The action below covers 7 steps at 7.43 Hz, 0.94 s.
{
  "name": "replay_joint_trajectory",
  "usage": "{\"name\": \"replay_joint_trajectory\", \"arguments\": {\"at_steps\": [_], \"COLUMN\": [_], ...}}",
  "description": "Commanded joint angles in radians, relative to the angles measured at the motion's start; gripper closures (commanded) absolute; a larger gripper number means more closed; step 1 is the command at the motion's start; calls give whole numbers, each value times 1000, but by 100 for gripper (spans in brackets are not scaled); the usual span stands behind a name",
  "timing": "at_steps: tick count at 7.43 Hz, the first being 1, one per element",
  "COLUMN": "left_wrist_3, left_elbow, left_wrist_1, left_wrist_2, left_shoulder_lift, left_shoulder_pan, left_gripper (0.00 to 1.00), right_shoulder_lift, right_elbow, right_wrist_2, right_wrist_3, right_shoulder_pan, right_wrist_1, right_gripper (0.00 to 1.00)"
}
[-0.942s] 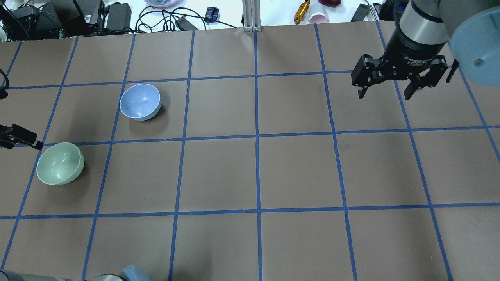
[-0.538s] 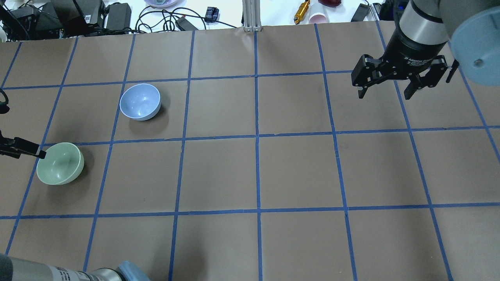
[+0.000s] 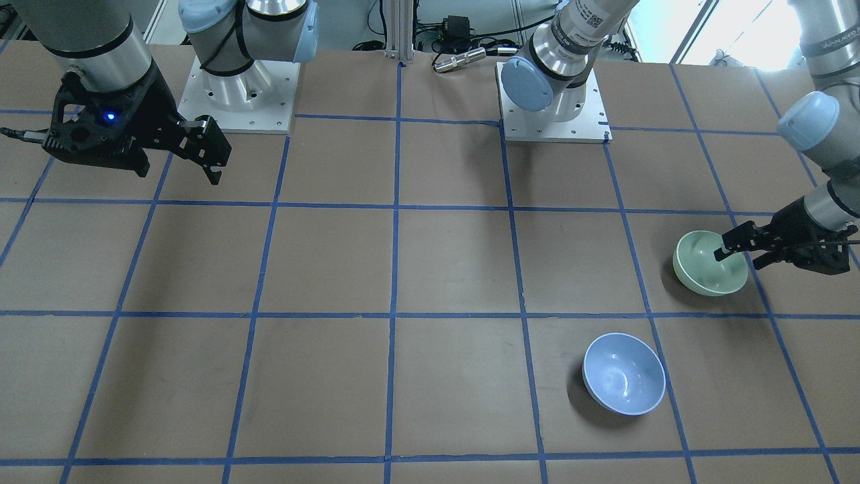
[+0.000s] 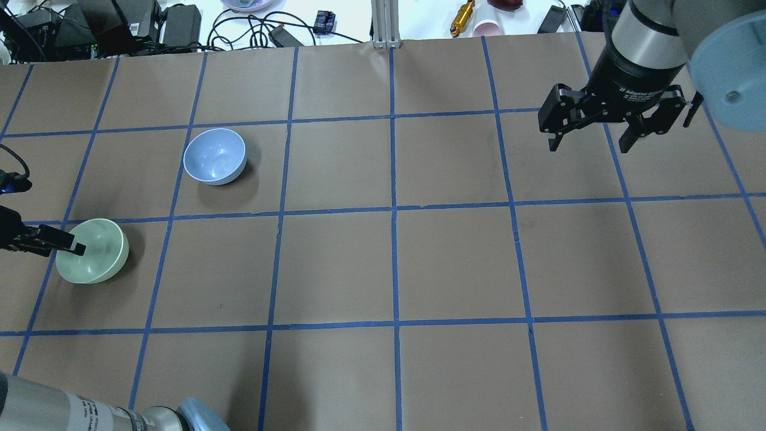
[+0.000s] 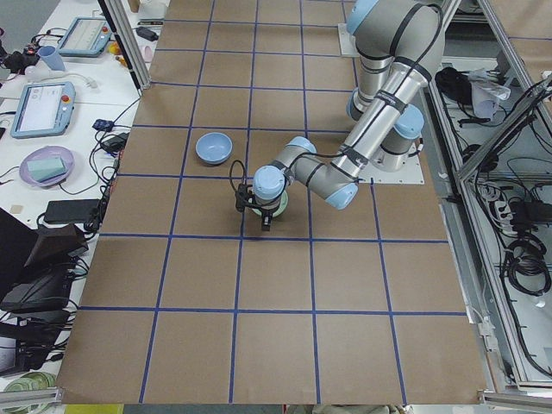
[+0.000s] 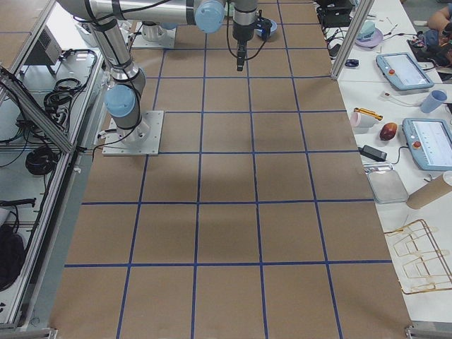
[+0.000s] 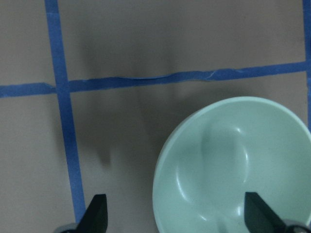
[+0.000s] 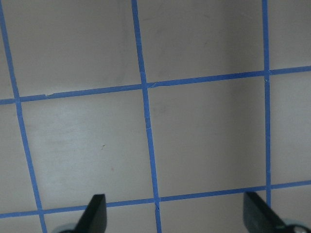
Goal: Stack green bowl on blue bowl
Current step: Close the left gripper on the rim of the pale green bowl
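I should next grab the pale green bowl by its rim [image 3: 685, 242] with my left gripper, to stack it on the blue bowl [image 3: 623, 383].
The green bowl [image 4: 99, 258] stands upright at the table's left side; it also shows in the front view [image 3: 705, 274] and fills the lower right of the left wrist view [image 7: 233, 165]. My left gripper [image 4: 60, 246] [image 3: 737, 255] [image 7: 177, 221] is open and empty, low over the bowl's robot-left rim, with one finger over the bowl's inside and the other outside it. The blue bowl [image 4: 214, 157] [image 3: 623, 383] stands upright and empty about one grid square farther from me and to the right. My right gripper [image 4: 589, 143] [image 3: 178, 171] is open and empty, high over the far right of the table.
The brown table [image 4: 395, 263] carries a blue tape grid. Cables, power bricks [image 4: 179, 21], a pink cup [image 4: 488, 27] and a gold cylinder [image 4: 462, 18] lie beyond the far edge. The two arm bases [image 3: 235, 94] [image 3: 554, 111] are bolted at my side.
My left gripper has moved down, to low over the green bowl's rim. The bowls and the right arm have not moved.
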Motion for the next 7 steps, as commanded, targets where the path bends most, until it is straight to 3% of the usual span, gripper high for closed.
{"name": "replay_joint_trajectory", "arguments": {"at_steps": [1, 6, 7], "left_wrist_3": [-5, -7, -10], "left_elbow": [-11, -11, -13], "left_wrist_1": [20, 26, 26], "left_wrist_2": [3, 4, 3], "left_shoulder_lift": [-31, -53, -54], "left_shoulder_pan": [1, 1, 1], "left_gripper": [0, 0, 5], "right_shoulder_lift": [0, 0, 0], "right_elbow": [0, 1, 0], "right_wrist_2": [0, 0, 0], "right_wrist_3": [0, 0, 0], "right_shoulder_pan": [0, 0, 0], "right_wrist_1": [0, 0, 0], "right_gripper": [0, 0, 0]}}
